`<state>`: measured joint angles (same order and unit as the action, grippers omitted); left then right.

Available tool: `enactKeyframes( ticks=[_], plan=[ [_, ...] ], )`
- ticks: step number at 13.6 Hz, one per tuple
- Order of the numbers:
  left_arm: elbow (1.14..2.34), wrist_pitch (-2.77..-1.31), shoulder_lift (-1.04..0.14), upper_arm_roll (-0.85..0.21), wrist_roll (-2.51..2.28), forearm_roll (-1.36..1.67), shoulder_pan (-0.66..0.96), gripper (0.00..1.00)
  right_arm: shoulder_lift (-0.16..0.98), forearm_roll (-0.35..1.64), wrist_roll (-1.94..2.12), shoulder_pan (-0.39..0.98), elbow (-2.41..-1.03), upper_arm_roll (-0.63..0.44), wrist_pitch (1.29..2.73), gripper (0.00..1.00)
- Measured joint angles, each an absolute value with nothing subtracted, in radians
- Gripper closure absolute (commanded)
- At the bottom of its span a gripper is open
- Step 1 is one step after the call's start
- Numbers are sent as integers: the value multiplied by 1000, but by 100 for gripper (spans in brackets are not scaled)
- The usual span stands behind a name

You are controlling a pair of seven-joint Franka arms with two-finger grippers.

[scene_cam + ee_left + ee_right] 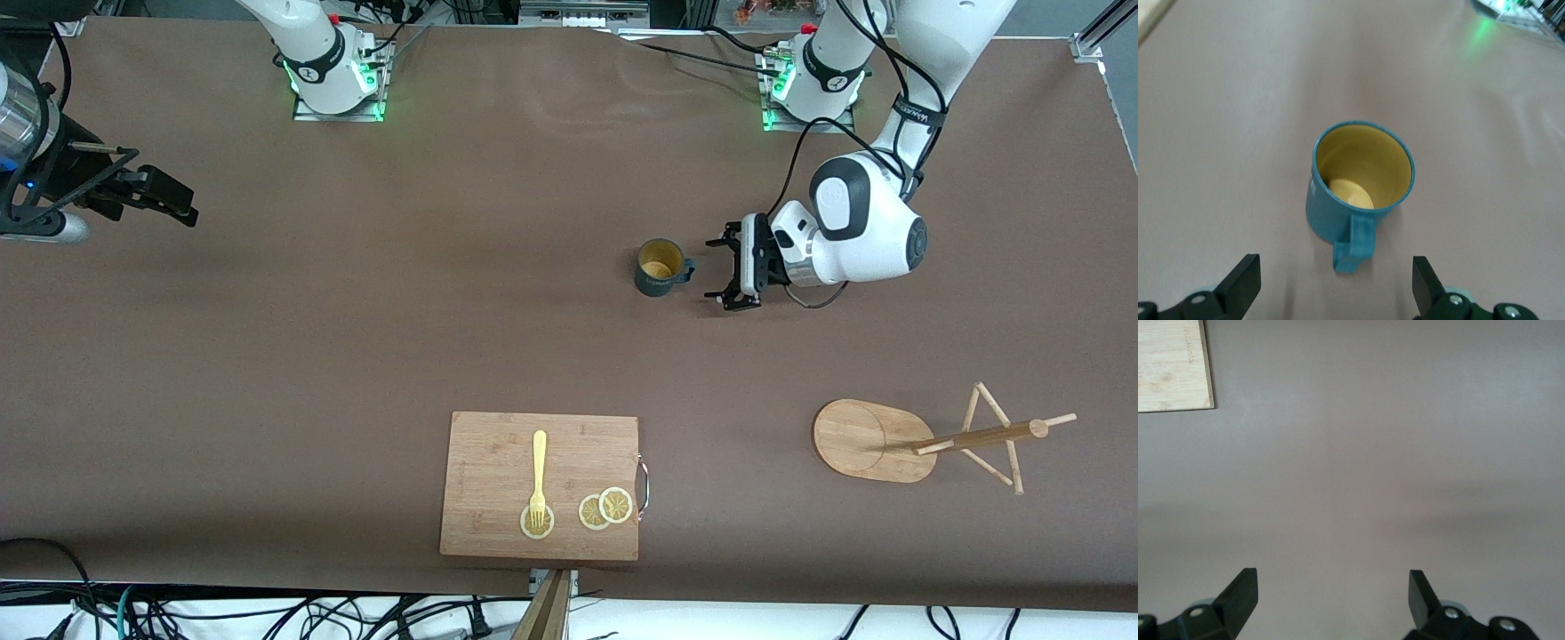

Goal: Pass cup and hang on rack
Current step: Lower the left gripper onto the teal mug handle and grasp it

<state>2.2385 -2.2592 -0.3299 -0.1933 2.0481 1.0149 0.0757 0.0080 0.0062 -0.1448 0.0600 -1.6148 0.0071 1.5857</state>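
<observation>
My left gripper should grab the dark teal cup by its handle (685,271) (1355,243) next, to hang the cup on the wooden rack.
The dark teal cup (660,268) stands upright on the brown table, yellowish inside, with its thin handle (1357,245) turned toward my left gripper. My left gripper (722,268) hovers low beside the cup, on the side toward the left arm's end of the table, open and holding nothing. In the left wrist view the cup (1361,190) sits just ahead of the left gripper (1336,280), apart from both fingers. The wooden rack (858,440) is nearer the front camera, toward the left arm's end. My right gripper (164,197) waits open over the right arm's end of the table.
A bamboo cutting board (498,462) lies near the front edge, carrying a yellow fork (539,476) and lemon slices (605,508). Its corner (1171,363) shows in the right wrist view. Bare brown table spreads between cup, board and rack.
</observation>
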Motion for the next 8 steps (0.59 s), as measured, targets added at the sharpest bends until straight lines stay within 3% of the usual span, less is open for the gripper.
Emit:
enactKeyframes(
  ticks=[3,5,8],
  plan=[
    [2269,-2251,-387,-195,2302,1216,72,1,8,6,-145,60,-1615,7,1585,0],
    [2271,-2233,-430,-194,2382,1270,70,11,9,6,-145,59,-1615,7,1585,0],
    [2271,-2186,-463,-194,2493,1329,64,57,9,6,-145,59,-1615,7,1585,0]
  ],
)
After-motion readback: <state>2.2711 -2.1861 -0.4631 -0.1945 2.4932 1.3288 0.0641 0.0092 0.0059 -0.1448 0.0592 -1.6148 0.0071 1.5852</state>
